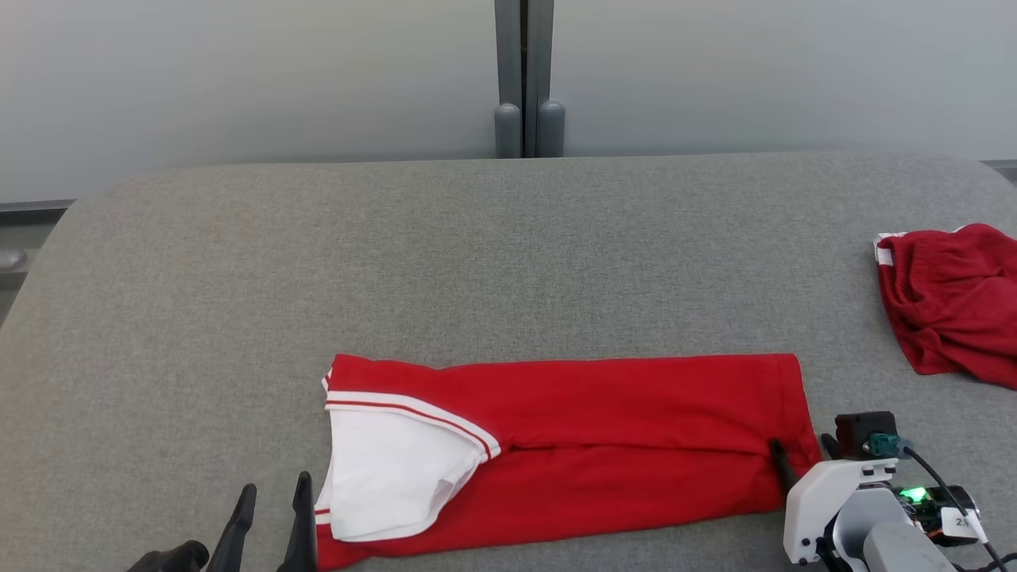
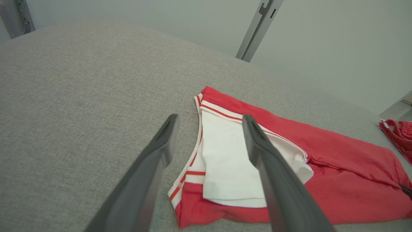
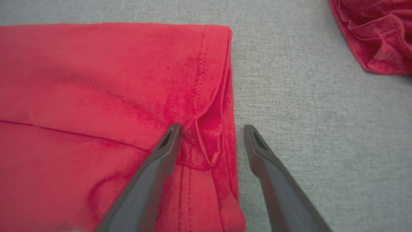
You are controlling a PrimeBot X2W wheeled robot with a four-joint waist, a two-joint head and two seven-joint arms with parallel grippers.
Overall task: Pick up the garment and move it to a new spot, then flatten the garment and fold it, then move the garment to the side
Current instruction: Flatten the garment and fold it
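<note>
The robot's right gripper should next pick up the red garment by its hemmed end (image 1: 796,448), so that it can fold the red garment's long strip (image 1: 601,477) over.
The garment (image 1: 620,413) is a red shirt with a white sleeve, folded into a long strip near the table's front edge. My left gripper (image 1: 270,508) stands open just off its left end, above the white sleeve (image 2: 225,161) in the left wrist view, fingers (image 2: 167,138) holding nothing. My right gripper (image 1: 802,457) is open at the strip's right end. In the right wrist view it (image 3: 212,130) straddles the hem of the garment (image 3: 96,80), with one finger (image 3: 167,145) on the red cloth and the other over bare table.
A second red garment (image 1: 945,310) lies crumpled at the table's right edge, apart from the folded strip. The grey fabric-covered table (image 1: 477,238) stretches wide behind and to the left. A grey post (image 1: 524,79) stands against the wall behind.
</note>
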